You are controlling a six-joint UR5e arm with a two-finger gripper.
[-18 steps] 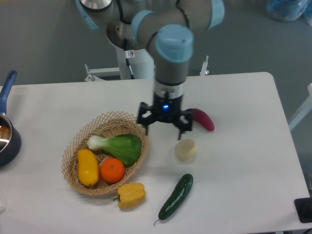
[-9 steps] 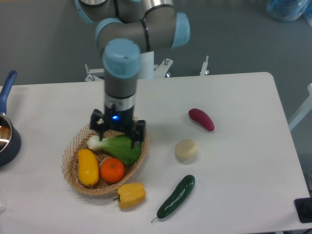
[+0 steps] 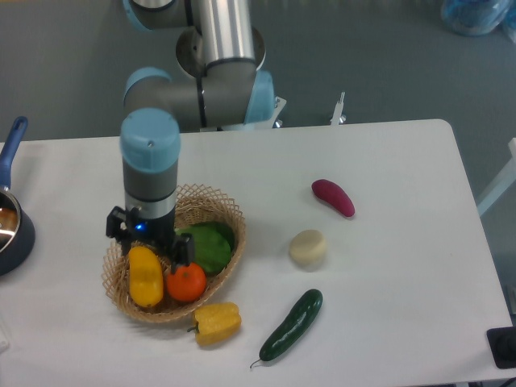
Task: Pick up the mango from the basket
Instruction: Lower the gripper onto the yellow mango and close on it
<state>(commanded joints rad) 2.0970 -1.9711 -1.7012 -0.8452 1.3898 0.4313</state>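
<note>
The mango [image 3: 145, 278] needs to come out of the wicker basket, so my gripper should grab it by its smooth yellow sides next.
The mango [image 3: 145, 278], a smooth yellow oblong fruit, lies at the left side of the tan wicker basket [image 3: 227, 211], next to a round orange [image 3: 187, 283]. My gripper [image 3: 147, 243] hangs over the basket just above the mango's upper end, its fingers spread open with nothing between them. The arm's wrist hides the white stem of the green leafy vegetable [image 3: 209, 245] behind it.
A lumpy yellow bell pepper [image 3: 215, 322] lies just outside the basket's front rim. A cucumber [image 3: 292, 325], a pale round item [image 3: 308, 248] and a magenta eggplant [image 3: 333, 197] lie to the right. A dark pot with a blue handle [image 3: 11, 214] stands at the left edge.
The arm has swept leftward from beside the basket's right rim, across the leafy vegetable, to above the mango at the basket's left. The produce has not moved, except for the cucumber, which has shifted slightly.
</note>
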